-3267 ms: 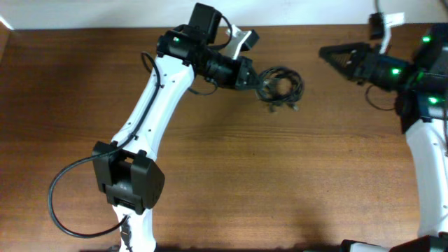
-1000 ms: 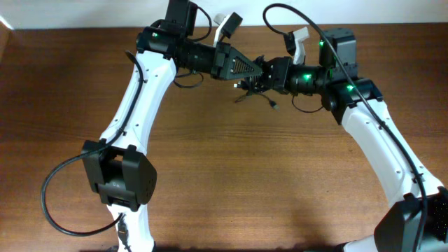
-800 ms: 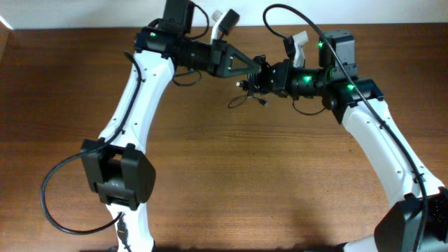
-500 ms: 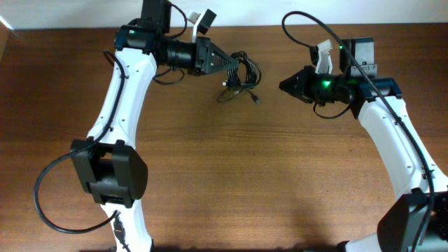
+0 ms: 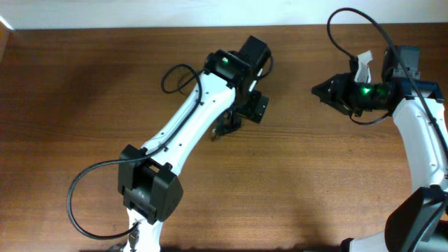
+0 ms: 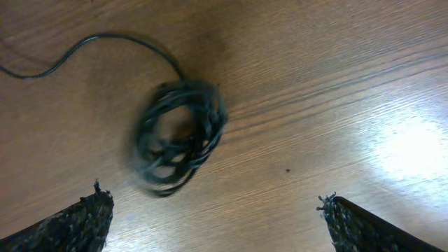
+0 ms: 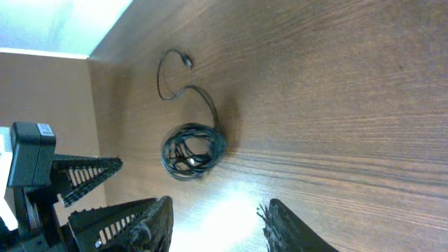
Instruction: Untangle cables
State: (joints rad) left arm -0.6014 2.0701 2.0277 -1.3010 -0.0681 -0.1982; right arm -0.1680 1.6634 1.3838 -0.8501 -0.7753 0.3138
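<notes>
Next, my left gripper grabs the cables across one side of the coil, which leaves other loops for my right gripper to untangle.
The cables [image 6: 178, 136] lie on the wooden table as a small black coil, with one loose strand [image 6: 91, 40] trailing away. My left gripper [image 6: 213, 197] hovers above them, open wide, with nothing between its fingers [image 6: 77, 224]. In the overhead view the left gripper [image 5: 243, 113] points down at the table's middle and hides most of the cables [image 5: 221, 129]. My right gripper [image 5: 322, 89] hangs off to the right, apart from the coil. In the right wrist view the right gripper [image 7: 215, 204] is open and empty, and the cables [image 7: 192, 150] lie ahead with a plug end [image 7: 187, 61].
The left arm's thick black cable [image 5: 175, 70] loops over the table behind the arm. The left arm's base [image 5: 148, 187] stands at the lower left. The table's far edge [image 5: 140, 28] meets a pale wall. Both left fingers [image 7: 84, 170] show in the right wrist view.
The left gripper has opened and let go of the cable bundle, which now lies on the table. The left arm swung over it. The right gripper drew back to the right and opened wider.
</notes>
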